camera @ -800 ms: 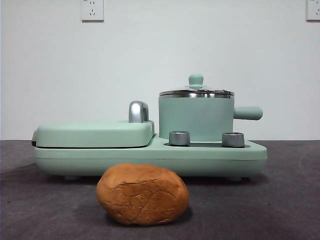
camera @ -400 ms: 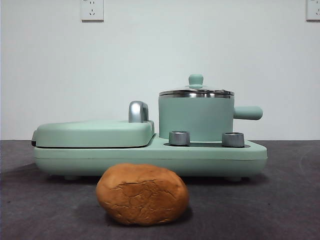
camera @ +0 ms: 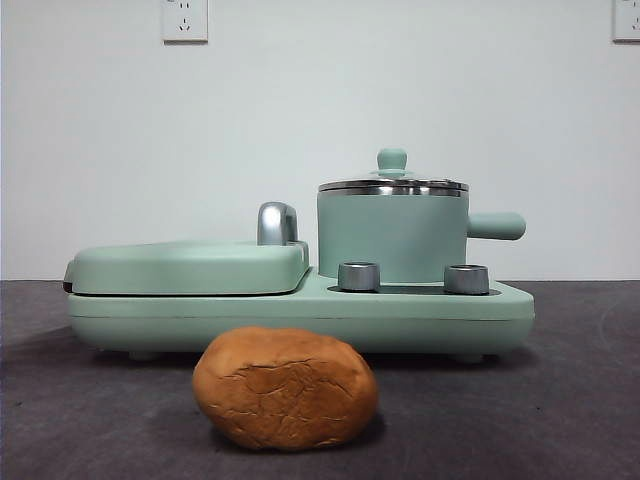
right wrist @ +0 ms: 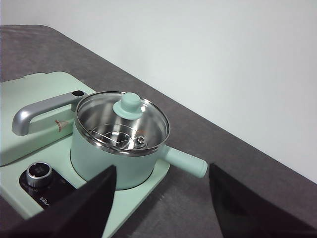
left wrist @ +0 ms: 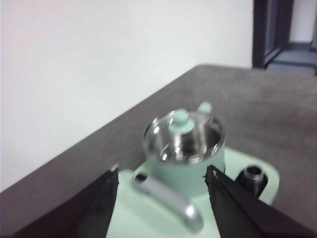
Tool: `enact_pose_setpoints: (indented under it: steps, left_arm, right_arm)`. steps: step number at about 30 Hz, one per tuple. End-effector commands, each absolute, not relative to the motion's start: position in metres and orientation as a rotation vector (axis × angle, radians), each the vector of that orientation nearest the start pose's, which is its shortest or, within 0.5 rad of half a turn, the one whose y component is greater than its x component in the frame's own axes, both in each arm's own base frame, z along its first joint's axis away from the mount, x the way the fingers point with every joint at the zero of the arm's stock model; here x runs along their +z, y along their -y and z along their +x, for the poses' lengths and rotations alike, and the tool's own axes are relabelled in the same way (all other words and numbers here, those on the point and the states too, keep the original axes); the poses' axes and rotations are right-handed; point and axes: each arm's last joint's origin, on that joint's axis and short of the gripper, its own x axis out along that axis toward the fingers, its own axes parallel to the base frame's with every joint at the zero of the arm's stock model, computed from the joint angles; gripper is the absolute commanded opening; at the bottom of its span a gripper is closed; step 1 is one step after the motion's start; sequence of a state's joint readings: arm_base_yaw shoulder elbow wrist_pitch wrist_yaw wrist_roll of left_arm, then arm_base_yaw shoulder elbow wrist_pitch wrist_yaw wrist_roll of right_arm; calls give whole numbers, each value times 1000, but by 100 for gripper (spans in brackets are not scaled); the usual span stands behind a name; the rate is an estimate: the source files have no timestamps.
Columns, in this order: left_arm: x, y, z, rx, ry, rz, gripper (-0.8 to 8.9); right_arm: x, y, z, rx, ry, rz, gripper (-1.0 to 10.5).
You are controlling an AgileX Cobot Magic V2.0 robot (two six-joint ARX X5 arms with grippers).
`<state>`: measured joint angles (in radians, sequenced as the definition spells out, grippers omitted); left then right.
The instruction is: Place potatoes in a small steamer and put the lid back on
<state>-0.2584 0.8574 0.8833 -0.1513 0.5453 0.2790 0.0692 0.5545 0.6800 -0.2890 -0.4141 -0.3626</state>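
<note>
The glass lid [camera: 392,183] spans the whole steamer and is too wide for the fingers, so my left gripper will next pick it up by its narrow green knob [camera: 392,160].
The potato [camera: 285,388], an orange-brown cracked lump, lies on the dark table in front of the green appliance. The small steamer [camera: 392,238] stands on the appliance's right side, its handle pointing right. The glass lid [camera: 392,183] with its green knob sits on it. Both arms are out of the front view. My left gripper [left wrist: 162,174] is open, above and apart from the steamer [left wrist: 184,163] and its lid [left wrist: 182,134]. My right gripper [right wrist: 162,171] is open, above the steamer [right wrist: 111,161] and lid [right wrist: 130,105]. The potato is hidden in both wrist views.
The flat green griddle cover [camera: 188,266] with a steel handle [camera: 276,223] fills the appliance's left half. Two steel dials [camera: 359,276] stand in front of the steamer. Dark table surface lies on both sides of the potato.
</note>
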Motion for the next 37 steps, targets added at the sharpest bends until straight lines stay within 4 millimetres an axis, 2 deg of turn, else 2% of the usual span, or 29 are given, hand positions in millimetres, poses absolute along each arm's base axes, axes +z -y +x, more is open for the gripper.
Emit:
enact_pose_setpoints:
  steps: [1,21,26,30,37]
  left_arm:
    - [362,72,188,-817,2,190,285]
    - [343,207,326,-958,-104,186,285]
    - [334,233,347,-987,-95,188,285]
    - [323,249,356,-1008,-114,191,285]
    - [295,261,368,-1009,-154,196,281]
  right_arm:
    - [322,-20,123,502,-60,-333,296]
    - [322,-20,123,502,-60,-334,296]
    - [322,-20,123,502,-59,-334,296]
    - [322,-20,123,502,-59,-334,296]
    - [322,-20,123,502,-59,-334,296]
